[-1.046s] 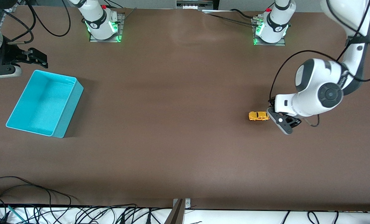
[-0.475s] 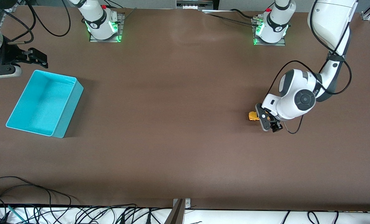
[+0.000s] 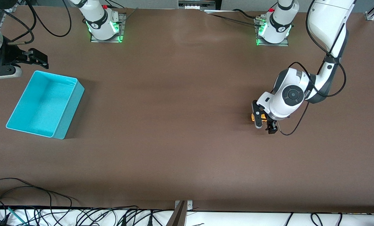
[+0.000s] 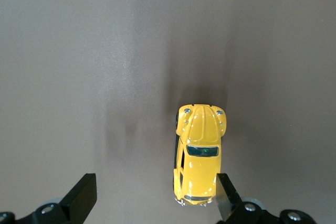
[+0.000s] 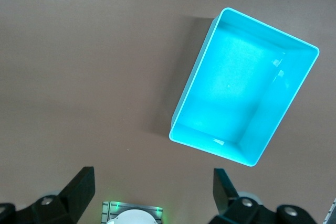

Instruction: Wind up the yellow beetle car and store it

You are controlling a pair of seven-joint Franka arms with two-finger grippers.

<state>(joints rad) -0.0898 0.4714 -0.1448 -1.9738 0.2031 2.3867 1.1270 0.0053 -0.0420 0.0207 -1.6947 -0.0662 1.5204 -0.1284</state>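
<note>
The beetle's rear side [image 4: 207, 182] is overlapped by one fingertip above the table in the left wrist view, so my left gripper would miss the beetle if it closed now. I should lower it about 4 cm and move it about 4 cm across, to center it over the beetle, before closing.
The yellow beetle car [image 3: 254, 116] stands on the brown table toward the left arm's end, mostly hidden under the left arm's hand in the front view. In the left wrist view the car [image 4: 198, 153] lies below the open fingers, overlapped by one fingertip [image 4: 226, 196] and far from the other. My left gripper [image 3: 264, 123] is open, low over the car [image 4: 155, 200]. The turquoise bin [image 3: 69, 114] stands empty at the right arm's end and also shows in the right wrist view [image 5: 191, 95]. My right gripper [image 3: 40, 59] waits open, up beside the bin [image 5: 152, 188].
Both arm bases [image 3: 103, 26] [image 3: 273, 29] with green lights stand along the table's edge farthest from the front camera. Loose cables [image 3: 33, 194] lie at the edge nearest to it. The right arm's base [image 5: 131, 214] shows in the right wrist view.
My left gripper has swung toward the right arm's end and come down over the car, which now sits below its fingers, off-center. The car and the right arm have not moved.
</note>
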